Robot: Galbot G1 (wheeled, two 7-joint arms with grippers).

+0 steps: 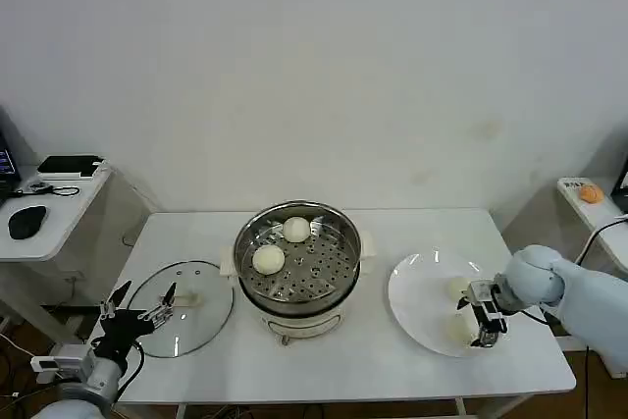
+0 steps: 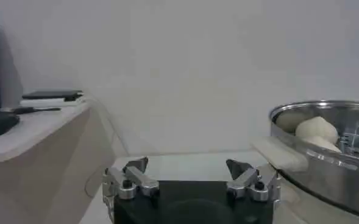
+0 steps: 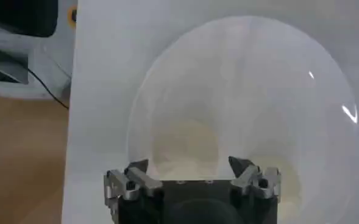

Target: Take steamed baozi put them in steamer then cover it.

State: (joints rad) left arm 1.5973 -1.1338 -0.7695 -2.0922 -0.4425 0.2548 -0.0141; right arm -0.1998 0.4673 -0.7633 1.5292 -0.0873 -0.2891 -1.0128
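Note:
The steamer (image 1: pixel 297 267) needs to be filled before it gets covered, so my right gripper will next grab a baozi on the white plate by its round sides.
The steamer (image 1: pixel 297 267) stands mid-table with two baozi (image 1: pixel 296 229) (image 1: pixel 268 259) on its perforated floor. Its glass cover (image 1: pixel 182 306) lies flat on the table to its left. My left gripper (image 1: pixel 142 306) hovers open at the cover's near-left edge, and its wrist view shows the left gripper (image 2: pixel 187 165) empty, with the steamer (image 2: pixel 325 176) off to one side. Two more baozi (image 1: pixel 457 288) (image 1: pixel 459 329) rest on the white plate (image 1: pixel 412 287). Low over the plate, my right gripper (image 1: pixel 486 326) is open. In its wrist view the right gripper (image 3: pixel 189 165) has one baozi (image 3: pixel 185 143) just ahead between the fingers, ungripped.
A side table (image 1: pixel 44 213) with a mouse and a dark device stands at far left. Another small table with an orange thing (image 1: pixel 590 194) is at far right. Bare tabletop runs along the front edge between steamer and plate.

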